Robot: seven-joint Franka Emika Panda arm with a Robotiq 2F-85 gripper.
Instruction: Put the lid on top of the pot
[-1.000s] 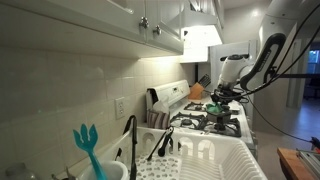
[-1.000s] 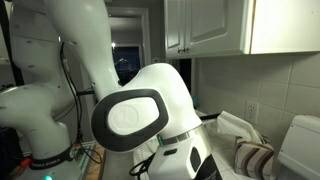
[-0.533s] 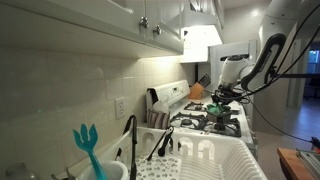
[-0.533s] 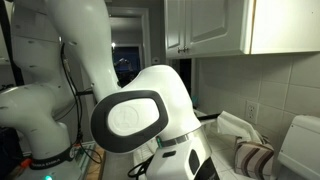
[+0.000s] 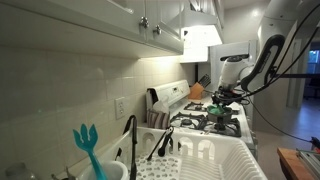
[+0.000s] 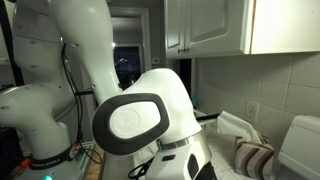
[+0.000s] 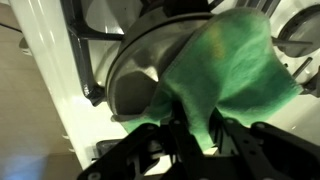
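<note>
My gripper is ready to let go of the cloth, as the teal-green cloth's edge rests across the pot's pale rim (image 7: 111,76).
In the wrist view my gripper (image 7: 196,128) comes in from the bottom and is shut on a fold of the soft teal-green cloth (image 7: 235,60). The cloth drapes over the right part of the dark round pot (image 7: 133,80), whose pale rim and dark inside show to the left of it. The pot sits on a black burner grate (image 7: 85,55) of the white stove. In an exterior view the gripper (image 5: 222,97) hangs low over the stove's far burners, with a bit of green (image 5: 216,110) under it. The dark pot is in plain view there under the gripper, with the green cloth on it.
A teal fork-shaped utensil (image 5: 88,146) stands upright in the foreground beside a white dish rack (image 5: 205,160). A brown-orange knife block (image 5: 197,91) leans behind the stove (image 5: 200,120). In an exterior view the white arm body (image 6: 140,115) fills most of the picture.
The gripper stays over the far burners with the cloth in it. The arm's big white link has shifted very slightly in the close exterior view.
</note>
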